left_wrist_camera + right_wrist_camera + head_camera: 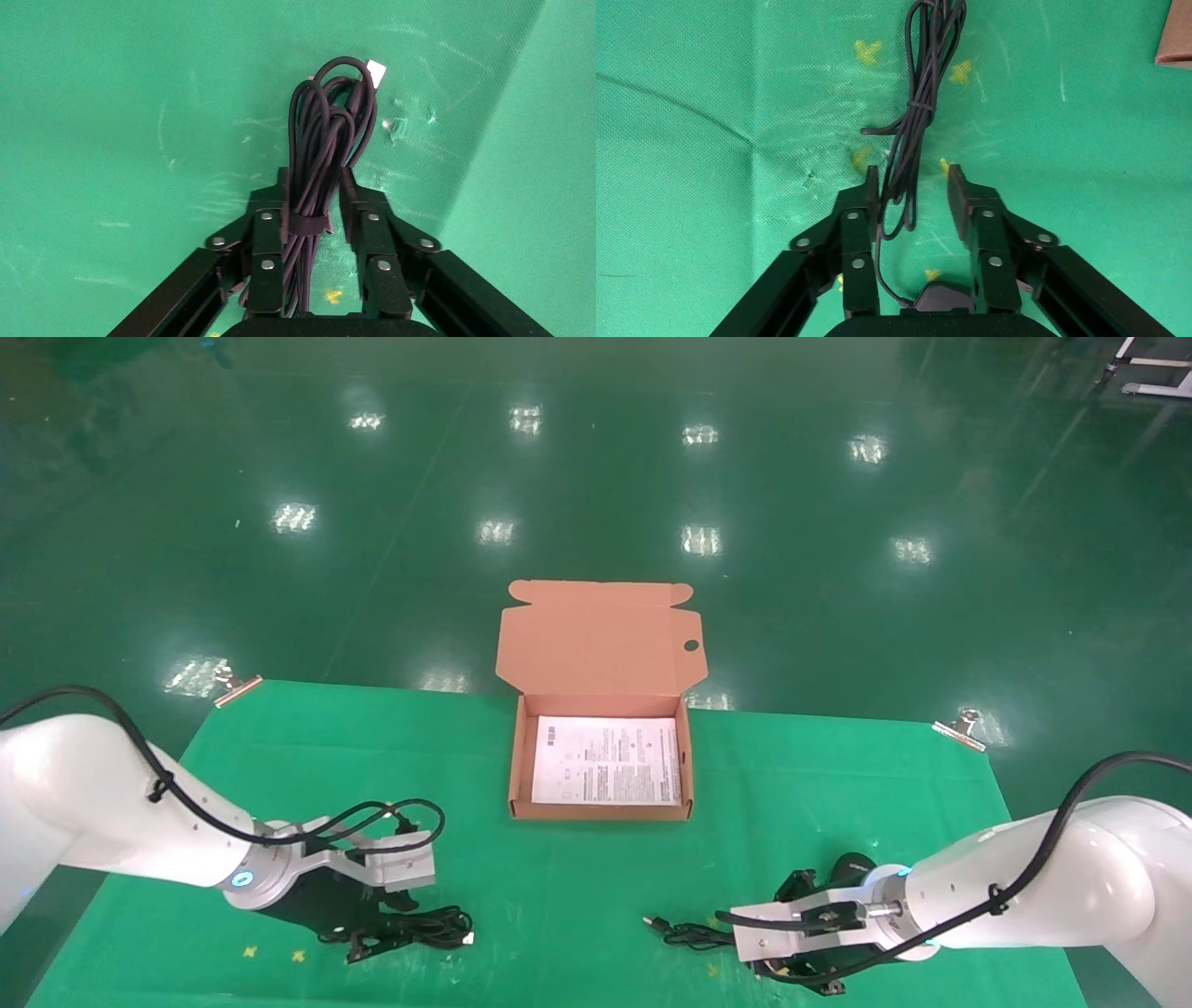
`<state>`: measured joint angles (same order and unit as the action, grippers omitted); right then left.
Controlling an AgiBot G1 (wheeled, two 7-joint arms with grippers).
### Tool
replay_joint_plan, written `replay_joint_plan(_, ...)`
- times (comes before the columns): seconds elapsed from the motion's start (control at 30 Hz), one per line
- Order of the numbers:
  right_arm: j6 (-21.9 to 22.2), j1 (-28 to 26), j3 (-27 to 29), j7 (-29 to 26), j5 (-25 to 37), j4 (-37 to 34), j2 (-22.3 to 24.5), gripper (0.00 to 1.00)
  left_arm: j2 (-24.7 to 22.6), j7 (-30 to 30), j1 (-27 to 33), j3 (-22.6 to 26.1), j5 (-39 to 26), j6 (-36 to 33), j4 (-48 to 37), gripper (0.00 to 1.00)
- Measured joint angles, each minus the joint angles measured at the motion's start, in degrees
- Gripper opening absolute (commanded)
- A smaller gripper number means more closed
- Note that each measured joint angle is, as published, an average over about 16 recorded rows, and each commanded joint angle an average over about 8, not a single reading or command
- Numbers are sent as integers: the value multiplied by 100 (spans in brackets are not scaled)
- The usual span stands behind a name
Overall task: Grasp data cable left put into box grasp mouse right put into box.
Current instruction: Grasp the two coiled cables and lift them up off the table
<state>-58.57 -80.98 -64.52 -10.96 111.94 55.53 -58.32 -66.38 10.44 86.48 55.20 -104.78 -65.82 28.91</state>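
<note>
My left gripper is to grab the data cable [327,133] next, close to its strap, where the parts of the cable come together, because loose loops spread out at the cable's plug end.
The data cable [327,133], a black looped bundle tied with a strap and ending in a pale plug, lies on the green cloth at the front left [430,926]. My left gripper [314,179] is down over it [382,929], open, one finger against the bundle and a gap at the other. At the front right, the black mouse [852,868] lies under my right gripper [792,933]. In the right wrist view the mouse's front [940,298] sits near the palm between the open fingers [913,179], and its cord [921,105] runs out ahead. The salmon box [510,775] stands open at the table's centre.
A white leaflet [605,761] lies flat in the box, whose lid [601,640] stands up at the back. Metal clips [233,686] [959,728] hold the green cloth [577,896] at the far corners. The mouse's USB plug [655,923] points towards the middle.
</note>
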Motion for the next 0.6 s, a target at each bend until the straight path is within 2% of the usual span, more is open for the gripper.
replay_joint_plan(0.3,-1,-7,9,-14,-4,7,14,0,65,-25,27,-7,10,-52,59,0)
replay_joint_plan(0.6,10,-143,160,-285,-31,306,335,0,563,35,232,-20,-45,-361,742,0)
